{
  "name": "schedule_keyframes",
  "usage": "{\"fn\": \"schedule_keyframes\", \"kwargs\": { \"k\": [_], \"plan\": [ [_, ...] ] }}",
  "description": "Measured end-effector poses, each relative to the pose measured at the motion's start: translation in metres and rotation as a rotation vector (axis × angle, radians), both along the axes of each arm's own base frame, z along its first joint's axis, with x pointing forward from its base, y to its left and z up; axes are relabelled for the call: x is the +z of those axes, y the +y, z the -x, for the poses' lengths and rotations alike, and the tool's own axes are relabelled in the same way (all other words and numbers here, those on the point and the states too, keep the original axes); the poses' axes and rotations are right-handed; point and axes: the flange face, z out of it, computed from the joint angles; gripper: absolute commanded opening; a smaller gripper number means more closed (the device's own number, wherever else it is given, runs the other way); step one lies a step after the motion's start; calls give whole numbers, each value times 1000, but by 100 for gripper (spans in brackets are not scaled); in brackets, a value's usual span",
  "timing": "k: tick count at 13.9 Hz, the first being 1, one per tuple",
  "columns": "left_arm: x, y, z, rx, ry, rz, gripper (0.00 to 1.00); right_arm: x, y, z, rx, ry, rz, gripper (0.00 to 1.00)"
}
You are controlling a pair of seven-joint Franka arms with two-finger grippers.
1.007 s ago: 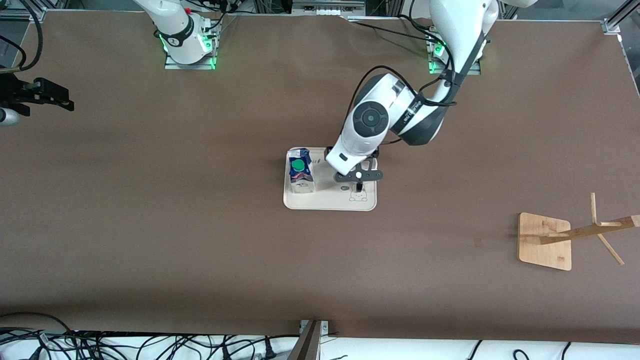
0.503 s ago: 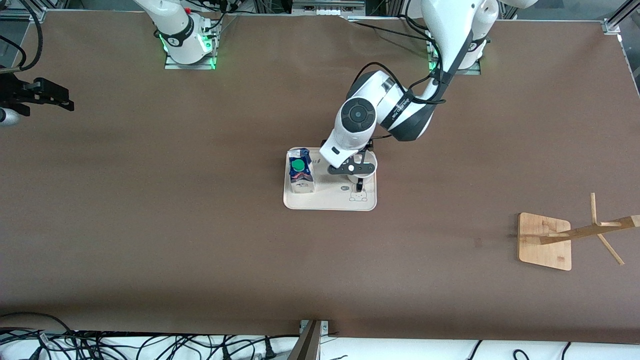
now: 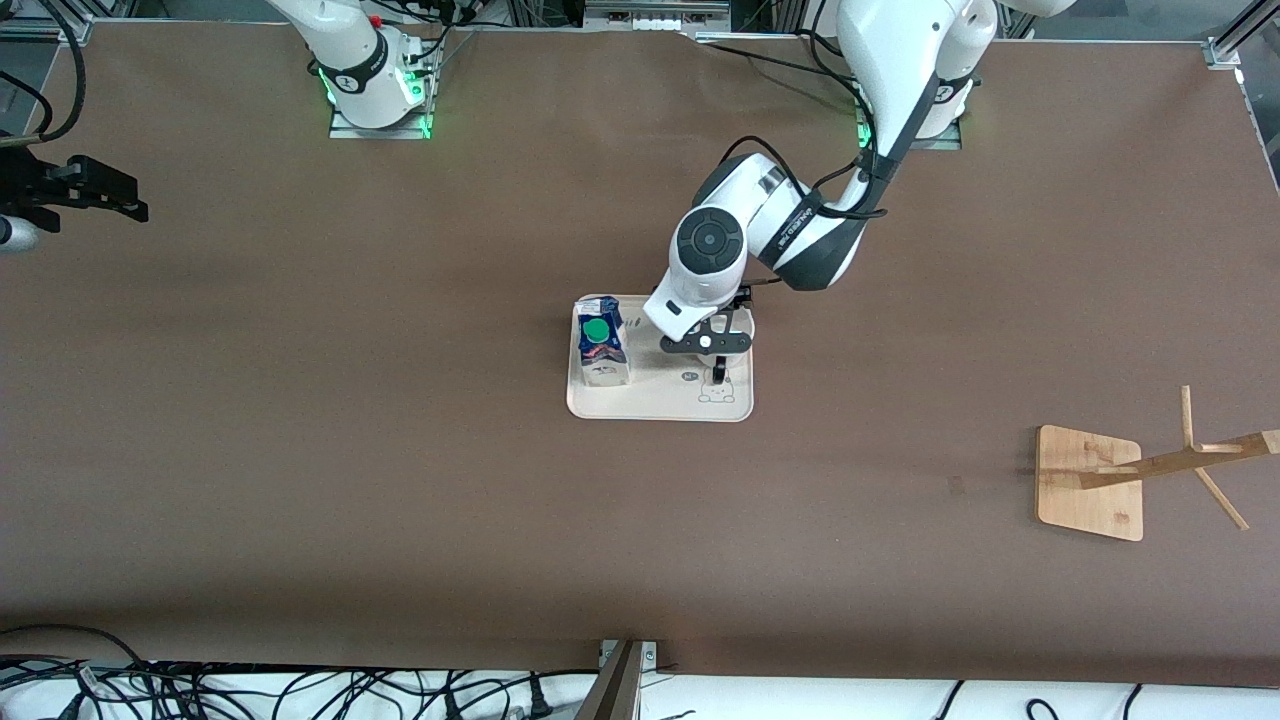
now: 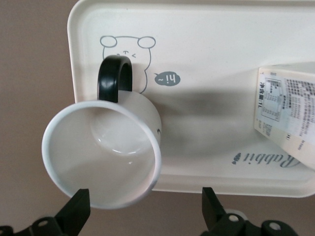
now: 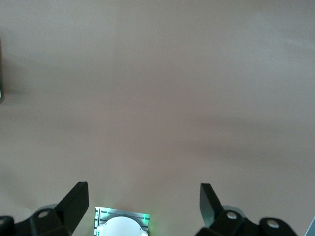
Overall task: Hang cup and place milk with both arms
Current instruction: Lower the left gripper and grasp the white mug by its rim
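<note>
My left gripper's fingers are still above the cup's rim [image 4: 133, 200] and the tray's edge [image 4: 182, 188], so it lowers next, before it closes on the cup.
The white cup [image 4: 103, 152] stands upright on the cream tray [image 4: 211, 59], its black handle [image 4: 114, 83] over a bear drawing. My left gripper [image 4: 144, 209] hovers open just above it, one finger by the cup's rim and the other over the tray's edge. In the front view the left gripper [image 3: 706, 342] hides most of the cup; only the handle [image 3: 718, 379] and parts of the white rim and body show. The milk [image 3: 600, 345], blue and white with a green cap, stands on the tray [image 3: 655, 405] toward the right arm's end. My right gripper [image 3: 100, 192] waits open over bare table.
A wooden rack with a square base [image 3: 1090, 482] and a slanted pole with pegs [image 3: 1185, 460] stands toward the left arm's end of the table, nearer the front camera than the tray. The right arm's green-lit base [image 5: 120, 223] shows below its fingers.
My left arm has come down a little, keeping the open gripper over the cup. The right arm, milk and cup have not moved.
</note>
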Motion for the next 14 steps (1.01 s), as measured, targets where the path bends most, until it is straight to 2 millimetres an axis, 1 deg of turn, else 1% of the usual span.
{"fn": "schedule_keyframes", "kwargs": {
  "k": [2, 4, 8, 11, 14],
  "plan": [
    [-9, 1, -1, -19, -12, -21, 100, 0, 0, 0, 0, 0, 0, 100],
    [-13, 1, -1, -35, -23, -31, 100, 0, 0, 0, 0, 0, 0, 100],
    [-16, -13, 4, -56, -55, 4, 100, 0, 0, 0, 0, 0, 0, 100],
    [-23, -22, 11, -71, -49, 15, 100, 0, 0, 0, 0, 0, 0, 100],
    [-24, -30, 18, -85, -42, 23, 100, 0, 0, 0, 0, 0, 0, 100]
  ]
}}
